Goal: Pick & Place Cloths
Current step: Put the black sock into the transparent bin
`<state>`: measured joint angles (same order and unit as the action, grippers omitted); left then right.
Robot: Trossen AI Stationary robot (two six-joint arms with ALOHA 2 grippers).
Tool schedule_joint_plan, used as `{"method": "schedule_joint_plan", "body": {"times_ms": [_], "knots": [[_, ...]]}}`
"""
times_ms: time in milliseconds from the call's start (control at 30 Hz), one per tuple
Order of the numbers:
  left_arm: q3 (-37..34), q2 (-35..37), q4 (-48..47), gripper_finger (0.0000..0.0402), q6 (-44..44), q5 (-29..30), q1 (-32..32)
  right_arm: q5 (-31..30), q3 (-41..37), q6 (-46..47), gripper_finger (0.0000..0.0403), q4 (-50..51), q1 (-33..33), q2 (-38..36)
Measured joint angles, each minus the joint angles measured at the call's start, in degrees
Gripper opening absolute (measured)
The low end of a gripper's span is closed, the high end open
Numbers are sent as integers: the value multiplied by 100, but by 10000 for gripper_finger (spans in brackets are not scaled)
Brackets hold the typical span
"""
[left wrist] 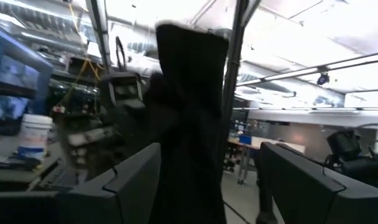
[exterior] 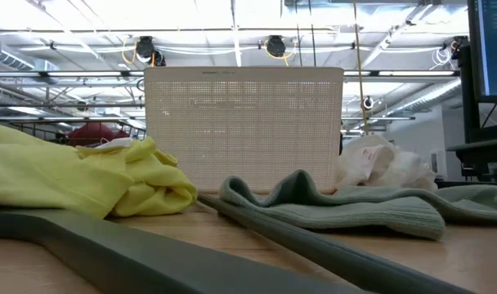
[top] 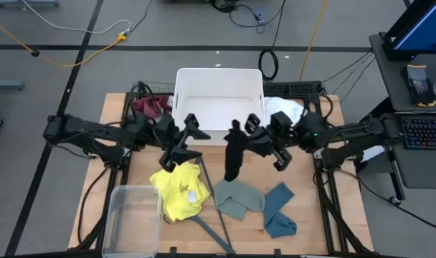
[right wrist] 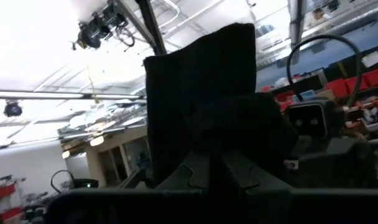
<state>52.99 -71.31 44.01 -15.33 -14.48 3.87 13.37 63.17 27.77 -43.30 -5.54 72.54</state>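
The black cloth should go in the clear plastic container point(top: 133, 221), so my left gripper needs to grab the cloth next by its hanging part point(top: 235, 127).
My right gripper point(top: 243, 137) is shut on a black cloth point(top: 233, 156) in front of the white bin point(top: 218, 80). My left gripper point(top: 191, 136) is open just to the cloth's left. In the left wrist view the cloth point(left wrist: 192, 118) shows ahead, between the spread fingers point(left wrist: 130, 183), and I cannot tell whether they touch it. The yellow cloth point(top: 178, 192), sage green cloth point(top: 238, 198) and teal cloth point(top: 279, 209) lie flat on the table's near half. A maroon cloth point(top: 152, 106) and a white cloth point(top: 285, 109) lie beside the bin. My right gripper pinches the black cloth between its two shut fingers point(right wrist: 195, 171), coming level from the table's right and slanting upward. A flap of the cloth point(right wrist: 198, 87) stands up past the fingertips. The rest point(top: 231, 168) hangs down toward the sage green cloth, clear of the table.
A clear plastic container point(top: 132, 215) stands at the near left corner. A thin dark grey hanger point(top: 216, 218) lies across the near middle, between the yellow and sage green cloths. The white bin fills the far middle.
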Motion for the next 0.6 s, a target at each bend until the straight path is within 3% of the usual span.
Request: {"method": "schedule_joint_plan", "body": {"times_ms": [600], "knots": [[0,-85,-261,278,175,999,532,195,1345,123,0,-21,214,1378]]}}
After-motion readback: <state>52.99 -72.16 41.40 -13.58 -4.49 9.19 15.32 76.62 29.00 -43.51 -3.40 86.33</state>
